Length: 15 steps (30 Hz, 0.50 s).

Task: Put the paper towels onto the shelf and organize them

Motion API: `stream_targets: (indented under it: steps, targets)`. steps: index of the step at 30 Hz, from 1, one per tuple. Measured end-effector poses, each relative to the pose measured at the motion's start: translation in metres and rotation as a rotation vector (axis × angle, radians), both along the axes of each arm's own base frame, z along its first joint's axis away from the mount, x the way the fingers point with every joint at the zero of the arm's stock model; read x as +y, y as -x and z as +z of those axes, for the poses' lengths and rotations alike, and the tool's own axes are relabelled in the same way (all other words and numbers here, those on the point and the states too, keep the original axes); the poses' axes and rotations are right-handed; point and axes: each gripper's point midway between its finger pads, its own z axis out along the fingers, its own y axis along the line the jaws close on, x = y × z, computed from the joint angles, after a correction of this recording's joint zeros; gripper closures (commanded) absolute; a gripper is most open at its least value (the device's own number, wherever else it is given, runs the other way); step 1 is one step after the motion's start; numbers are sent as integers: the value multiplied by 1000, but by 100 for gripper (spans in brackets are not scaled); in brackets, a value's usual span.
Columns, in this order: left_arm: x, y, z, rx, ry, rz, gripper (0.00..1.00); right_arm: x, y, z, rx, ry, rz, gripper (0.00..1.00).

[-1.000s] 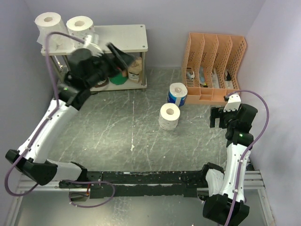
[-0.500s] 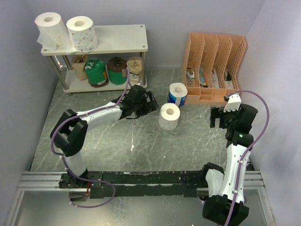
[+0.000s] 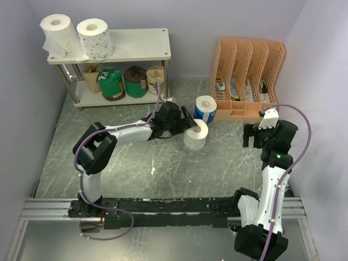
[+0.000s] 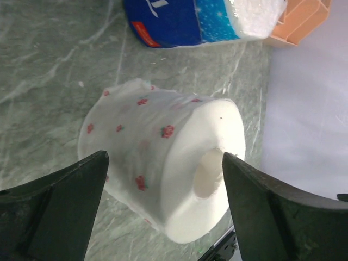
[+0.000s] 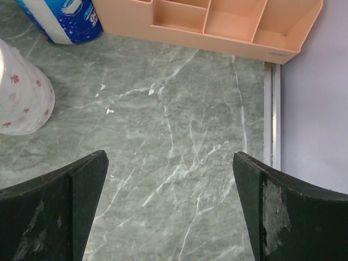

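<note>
My left gripper should close on the flower roll now. The flower roll's near side [image 3: 190, 132] [image 4: 167, 184] is between the gripper's fingers, and one finger is at the opening of the roll's core.
The shelf [image 3: 136, 43] stands at the back left. Two white rolls [image 3: 57, 30] [image 3: 95, 38] stand on its top board. Tan and green-wrapped rolls [image 3: 111, 81] fill its lower tier. A white flower-printed roll [image 3: 196, 135] stands mid-table, with a blue-wrapped roll [image 3: 205, 109] behind it. My left gripper [image 3: 187, 124] is open at the flower roll's left side. In the left wrist view the roll [image 4: 136, 147] lies between the spread fingers of that gripper [image 4: 165, 163], not squeezed. My right gripper [image 3: 255, 136] is open and empty over bare table [image 5: 169, 157].
An orange slotted file organizer [image 3: 247, 76] stands at the back right, right next to the blue roll [image 5: 65, 19]; its front trays show in the right wrist view [image 5: 217, 22]. A metal rail [image 5: 272, 119] edges the table on the right. Walls close in on three sides.
My left arm has swung from the shelf's top tier down and right across the table, and its open fingers now straddle the flower-printed roll. The right arm has not moved.
</note>
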Motion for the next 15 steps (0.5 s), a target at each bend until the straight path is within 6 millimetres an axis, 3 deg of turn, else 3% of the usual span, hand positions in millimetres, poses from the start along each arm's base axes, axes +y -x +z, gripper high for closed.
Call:
stream_targets:
  steps: [3,6,8,9,15]
  targets:
    - [-8,3,3,-3,19,-11,25,0,0,0,2,0,-1,0]
    - [-11,5,3,-1,23,-14,52,0,0,0,1,0,-2,0]
    - [-11,5,4,-2,29,-13,87,0,0,0,1,0,-2,0]
    - [-12,4,5,-2,36,-12,92,0,0,0,1,0,-2,0]
    - [-13,4,9,-13,37,-18,93,0,0,0,1,0,-1,0]
